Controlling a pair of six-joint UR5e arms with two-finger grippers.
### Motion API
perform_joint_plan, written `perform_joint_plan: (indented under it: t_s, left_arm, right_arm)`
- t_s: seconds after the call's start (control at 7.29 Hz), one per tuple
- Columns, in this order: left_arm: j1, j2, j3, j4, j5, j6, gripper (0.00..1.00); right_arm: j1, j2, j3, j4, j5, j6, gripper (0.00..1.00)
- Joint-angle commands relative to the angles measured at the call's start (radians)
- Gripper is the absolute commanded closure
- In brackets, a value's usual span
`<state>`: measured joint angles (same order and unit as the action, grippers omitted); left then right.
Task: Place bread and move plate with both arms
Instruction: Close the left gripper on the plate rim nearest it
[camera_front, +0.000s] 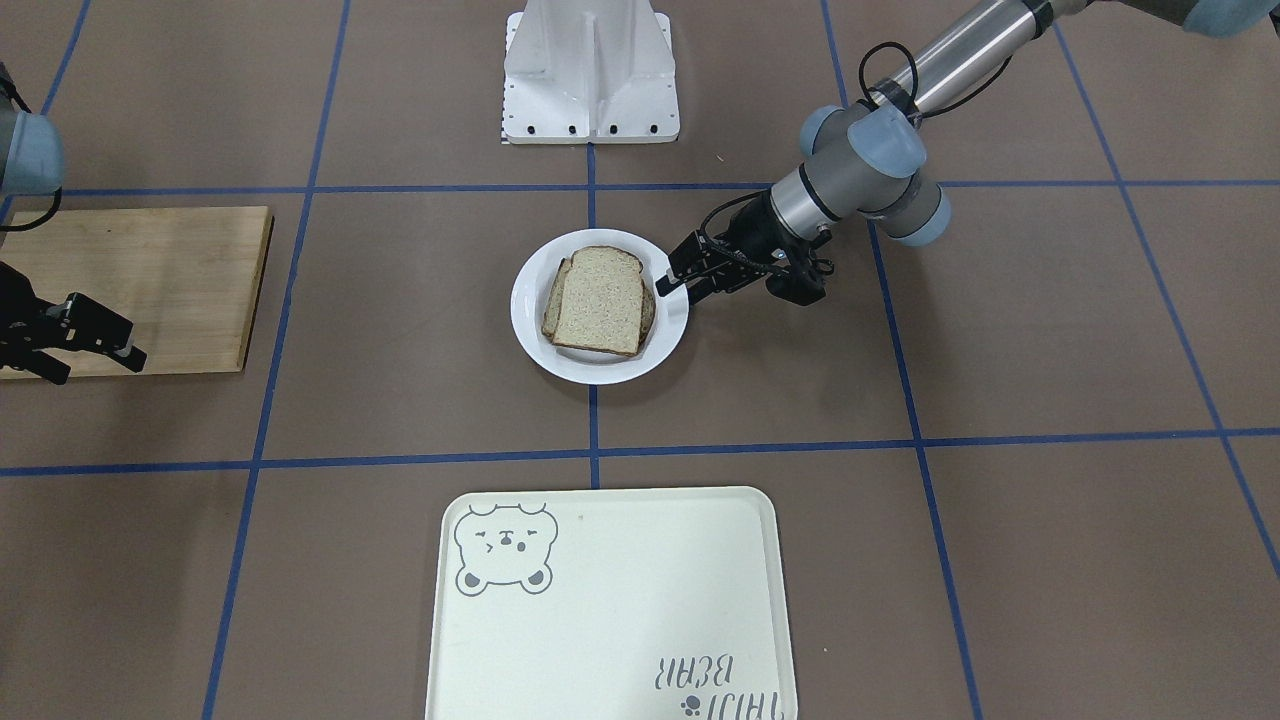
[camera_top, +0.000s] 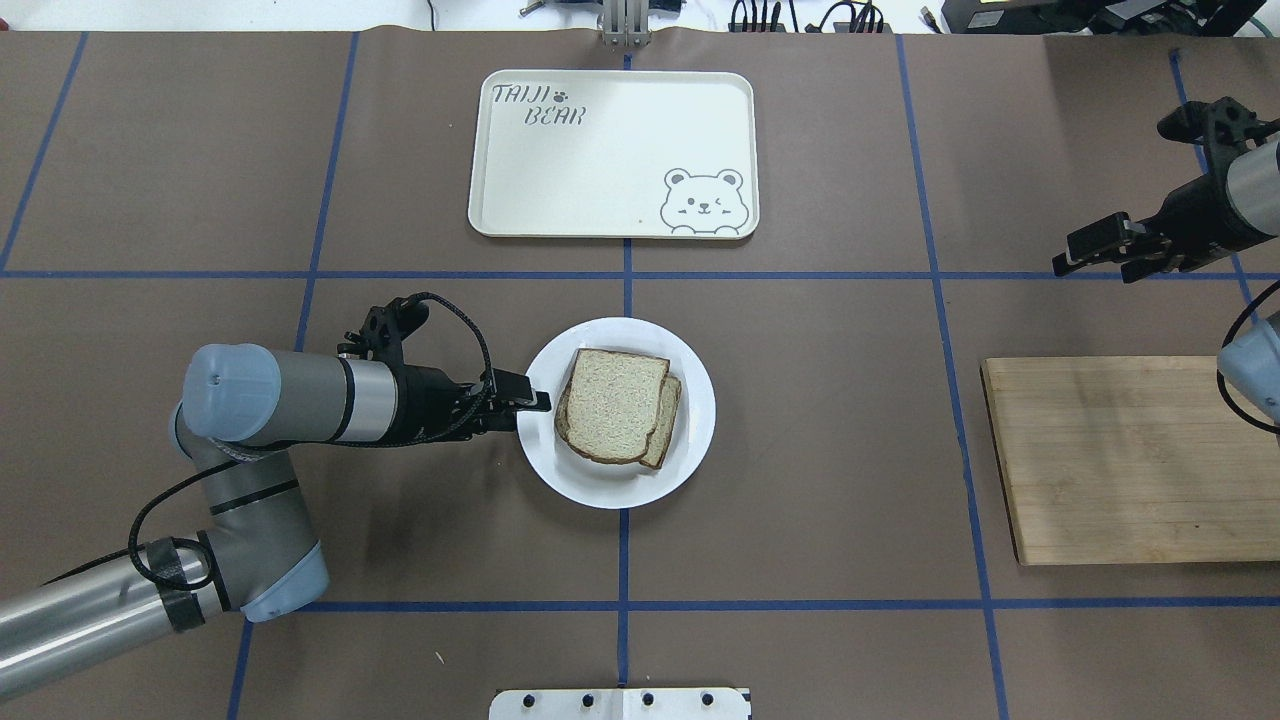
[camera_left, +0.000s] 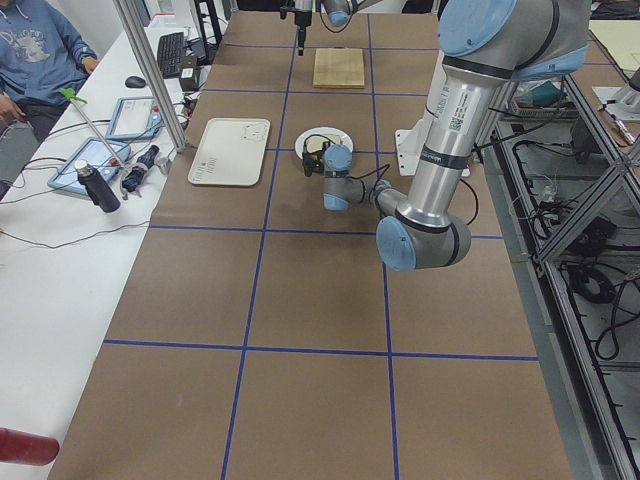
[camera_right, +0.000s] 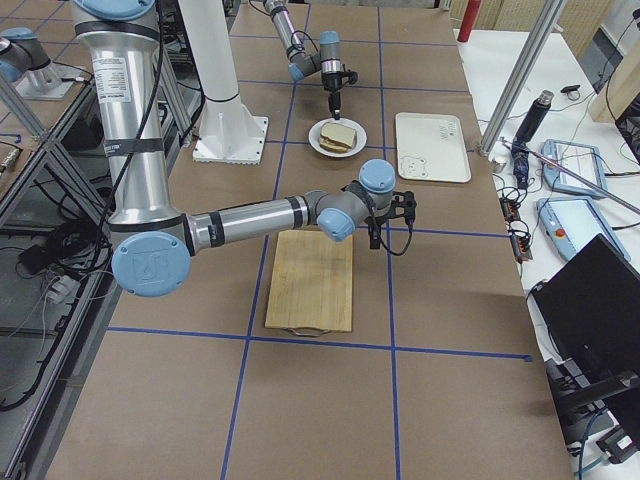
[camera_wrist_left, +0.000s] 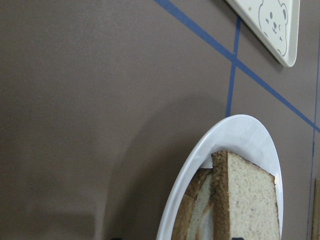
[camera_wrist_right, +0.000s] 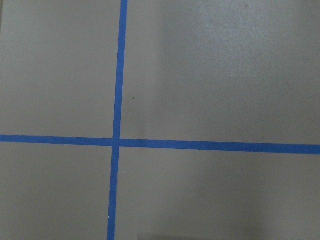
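The plate with the bread needs to move onto the bear tray (camera_front: 612, 600), so I should next grab the plate by its rim (camera_front: 674, 294) with my left gripper.
The white plate (camera_top: 692, 372) sits at the table's middle. The plain bread slice (camera_top: 612, 402) lies on top of a second slice (camera_top: 668, 425), which it mostly hides. In the front view the bread (camera_front: 598, 303) rests on the plate (camera_front: 600, 368). My left gripper (camera_top: 535, 402) reaches in level at the plate's rim on my left, jaws apart at the rim (camera_front: 678, 283). Its wrist view shows the plate rim (camera_wrist_left: 240, 130) and bread (camera_wrist_left: 250, 200) close up. My right gripper (camera_top: 1092, 268) is open and empty, raised far to my right (camera_front: 98, 368).
A wooden cutting board (camera_top: 1130, 460) lies bare at my right, but at the left in the front view (camera_front: 140, 290). A cream bear tray (camera_top: 610, 150) lies beyond the plate. The white stand (camera_front: 590, 75) is at the robot's base. Blue tape lines cross the brown table.
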<state>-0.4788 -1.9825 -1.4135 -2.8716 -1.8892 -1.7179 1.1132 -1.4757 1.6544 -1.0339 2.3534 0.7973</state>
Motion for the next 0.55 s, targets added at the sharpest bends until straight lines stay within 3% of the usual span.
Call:
perform_joint_plan:
  t_s: [0.0, 0.41]
  left_arm:
    - [0.011, -0.005, 0.005, -0.002, -0.001, -0.002, 0.44]
    - [0.020, -0.007, 0.007, 0.000, 0.001, -0.002, 0.56]
  right_arm:
    - [-0.010, 0.003, -0.004, 0.000, 0.003, 0.000, 0.00]
    - [-0.012, 0.006, -0.005, 0.000, 0.004, 0.000, 0.00]
